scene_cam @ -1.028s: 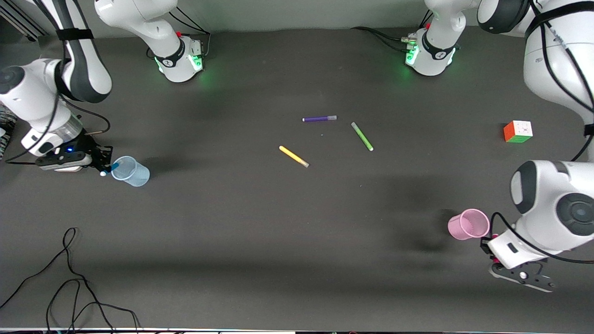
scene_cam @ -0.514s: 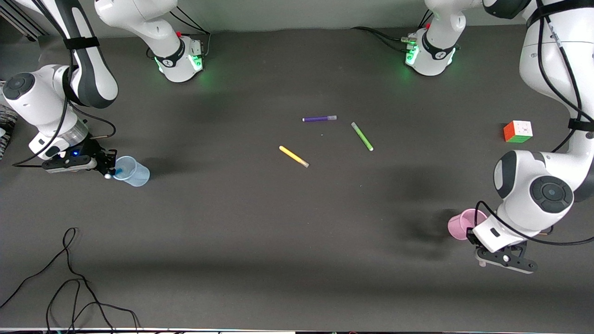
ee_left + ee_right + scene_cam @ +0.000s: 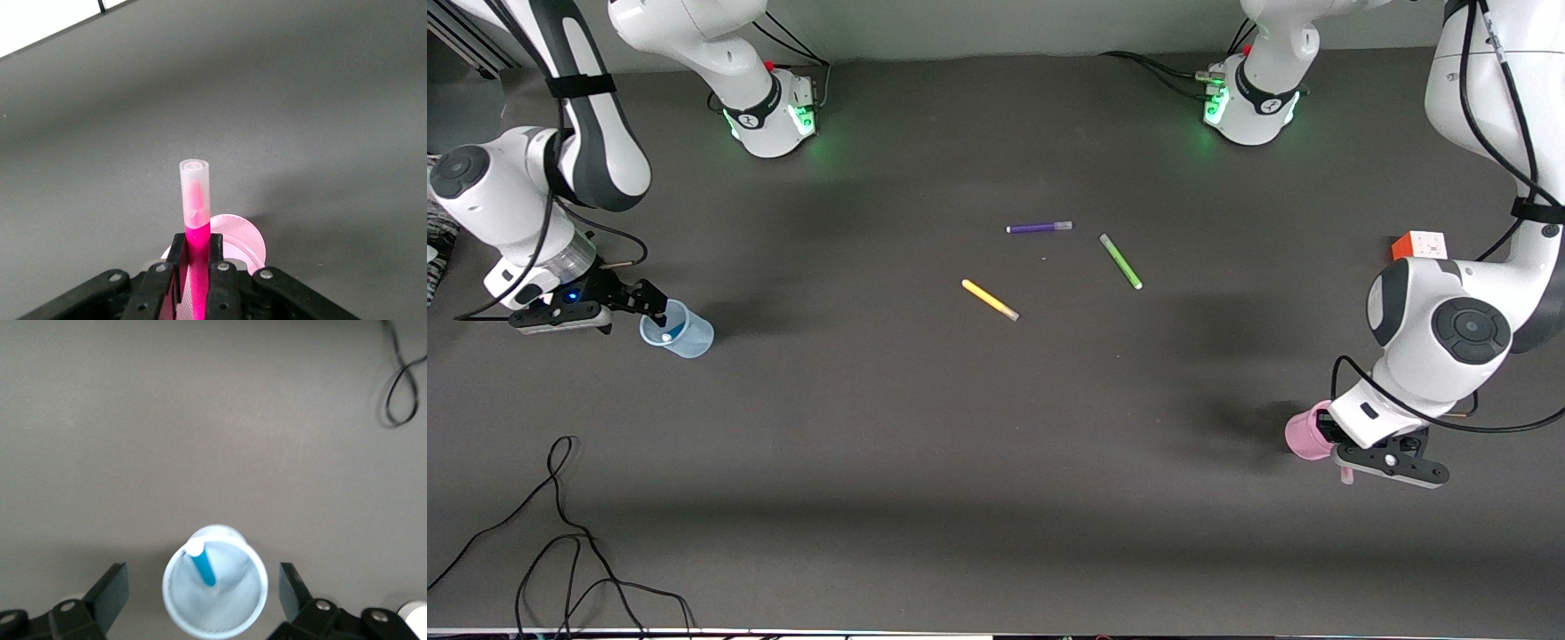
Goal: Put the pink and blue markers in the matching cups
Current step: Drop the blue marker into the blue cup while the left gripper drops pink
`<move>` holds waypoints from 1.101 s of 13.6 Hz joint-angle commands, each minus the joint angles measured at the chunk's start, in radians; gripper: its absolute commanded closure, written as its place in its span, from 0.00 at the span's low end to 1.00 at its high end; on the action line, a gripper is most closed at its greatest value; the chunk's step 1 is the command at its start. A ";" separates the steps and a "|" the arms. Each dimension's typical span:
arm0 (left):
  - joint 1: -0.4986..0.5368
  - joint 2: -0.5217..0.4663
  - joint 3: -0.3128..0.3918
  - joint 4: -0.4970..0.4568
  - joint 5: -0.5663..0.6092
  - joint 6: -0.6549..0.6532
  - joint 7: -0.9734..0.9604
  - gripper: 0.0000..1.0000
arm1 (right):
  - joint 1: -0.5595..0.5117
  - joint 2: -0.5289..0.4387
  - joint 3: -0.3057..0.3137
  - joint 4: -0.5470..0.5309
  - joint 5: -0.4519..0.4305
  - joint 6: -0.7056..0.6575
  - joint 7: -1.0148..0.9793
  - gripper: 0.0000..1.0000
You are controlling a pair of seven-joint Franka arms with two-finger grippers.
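My left gripper opens now, since the pink marker stands over the pink cup, its lower end inside the cup's rim, so the pink marker would drop in.
The pale blue cup stands upright near the right arm's end of the table. The blue marker leans inside it, white tip up. My right gripper is open above the cup, one finger on each side. The right wrist view shows the cup, the marker and my open gripper. My left gripper is shut on the pink marker and covers part of the pale pink cup. The left wrist view shows the marker upright in my gripper, with the cup just under it.
A purple marker, a green marker and a yellow marker lie mid-table. A colour cube sits near the left arm's end, partly covered by the arm. A black cable loops at the near edge by the right arm's end.
My right gripper has opened and let the blue marker drop into the blue cup. My left gripper has carried the pink marker inward until it is over the pink cup.
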 commanded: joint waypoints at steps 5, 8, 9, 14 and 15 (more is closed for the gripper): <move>-0.001 -0.052 0.005 -0.052 0.007 0.011 -0.026 0.00 | 0.106 0.007 0.004 0.460 0.096 -0.651 0.167 0.00; -0.003 -0.067 0.003 -0.043 0.007 -0.013 -0.021 0.00 | 0.141 0.060 0.007 0.687 0.061 -0.850 0.260 0.00; -0.009 -0.084 0.000 -0.029 0.007 -0.073 -0.026 0.00 | 0.141 0.089 0.007 0.733 0.065 -0.853 0.260 0.00; -0.030 -0.179 -0.061 0.150 -0.055 -0.574 -0.130 0.00 | 0.177 0.174 0.013 0.859 0.074 -0.872 0.265 0.00; -0.032 -0.207 -0.076 0.179 -0.081 -0.672 -0.159 0.00 | 0.174 0.162 0.019 0.866 0.074 -0.887 0.291 0.00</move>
